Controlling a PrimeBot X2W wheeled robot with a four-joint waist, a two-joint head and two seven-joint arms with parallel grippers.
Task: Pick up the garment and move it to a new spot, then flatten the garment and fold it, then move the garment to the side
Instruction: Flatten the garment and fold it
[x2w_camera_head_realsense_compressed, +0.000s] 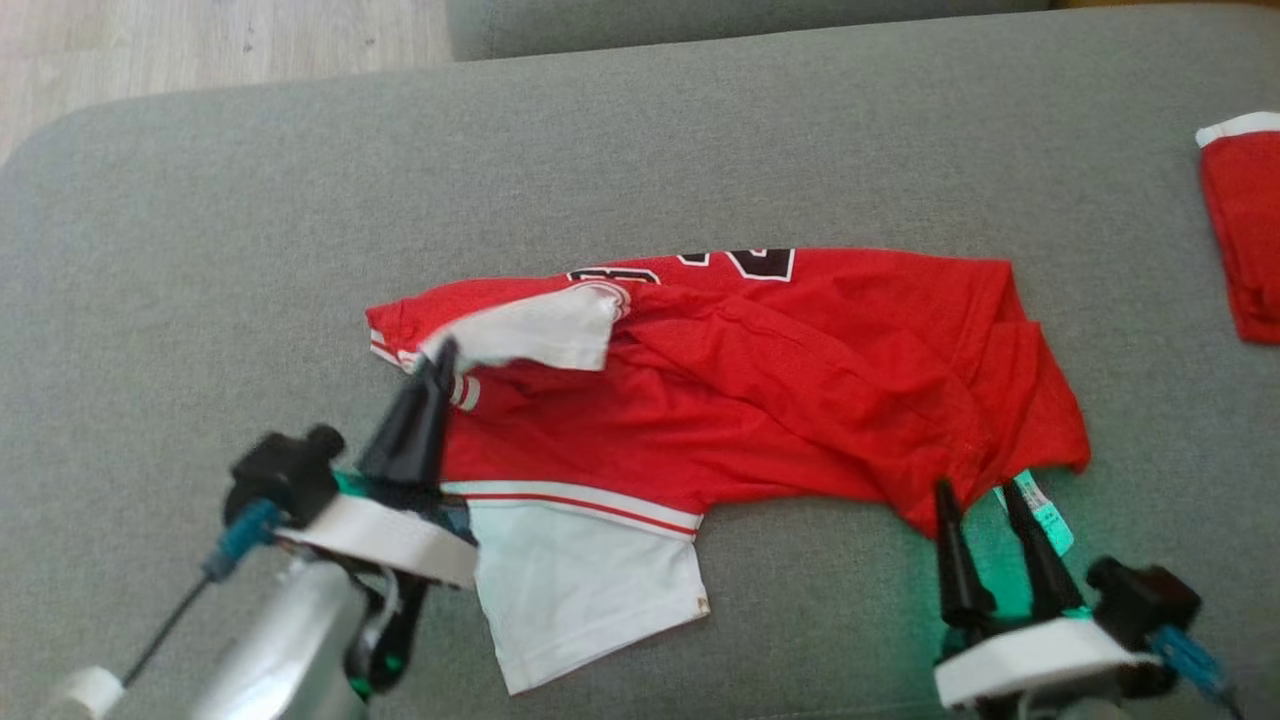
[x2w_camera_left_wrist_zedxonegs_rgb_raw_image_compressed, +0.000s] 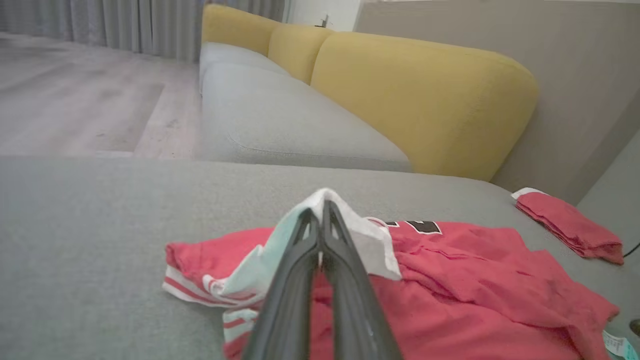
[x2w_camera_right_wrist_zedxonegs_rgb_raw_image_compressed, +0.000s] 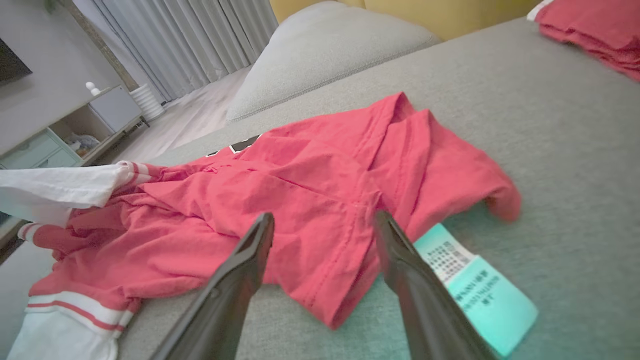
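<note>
My right gripper grabs the jersey by its red hem corner next, since it sticks out as a narrow fold while the rest lies slack.
A red jersey with white sleeves lies crumpled across the grey sofa cushion. My left gripper is shut on the jersey's upper white sleeve, pinching its edge and lifting it a little. In the left wrist view the fingers press together with white cloth draped over their tips. My right gripper stands open at the jersey's lower right hem, its fingers straddling the red edge next to a care label. The other white sleeve lies flat near the front.
A folded red garment rests at the cushion's far right edge. Yellow back cushions and another grey seat lie beyond. Wooden floor shows past the cushion's upper left corner.
</note>
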